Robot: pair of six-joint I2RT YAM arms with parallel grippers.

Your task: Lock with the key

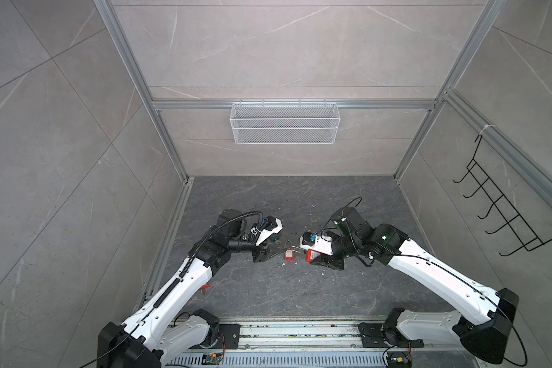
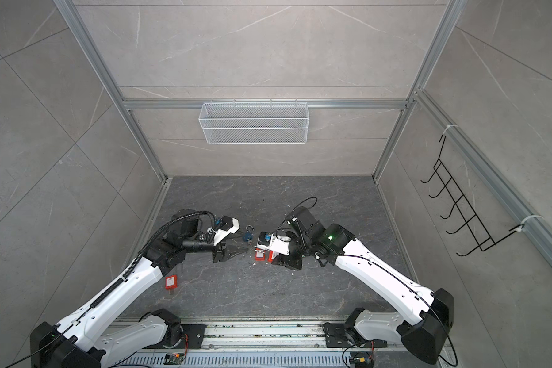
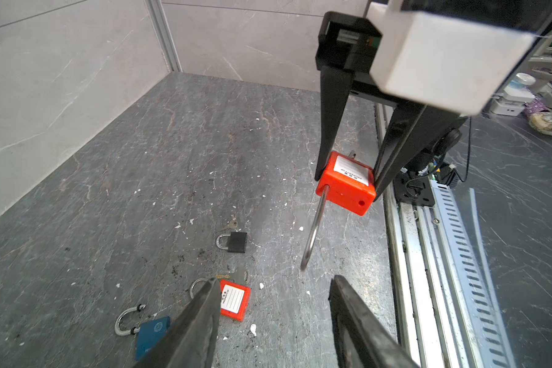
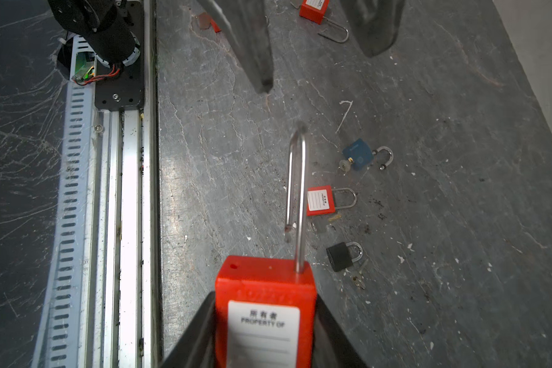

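I should grab the curved tip of the shackle with my left gripper next, so the far end of the padlock's body stays free to lock with the key.
My right gripper (image 4: 265, 307) is shut on the body of a red padlock (image 4: 264, 283) with a white label, held above the floor. Its long steel shackle (image 4: 297, 191) stands open, with one leg in the body and the free end out of its hole. The same padlock (image 3: 344, 184) shows in the left wrist view; a small metal piece (image 3: 352, 155) juts out behind its body, and I cannot tell if it is a key. My left gripper (image 3: 274, 282) is open and empty, just short of the shackle's tip. A loose key (image 3: 238, 274) lies on the floor.
On the dark floor lie a second red padlock (image 3: 235, 299), a blue padlock (image 3: 152, 334) and a black padlock (image 3: 236, 242) with another key (image 3: 233, 223) beside it. A third red padlock (image 2: 171, 282) lies near the left arm. A white mesh basket (image 1: 284, 122) hangs on the back wall.
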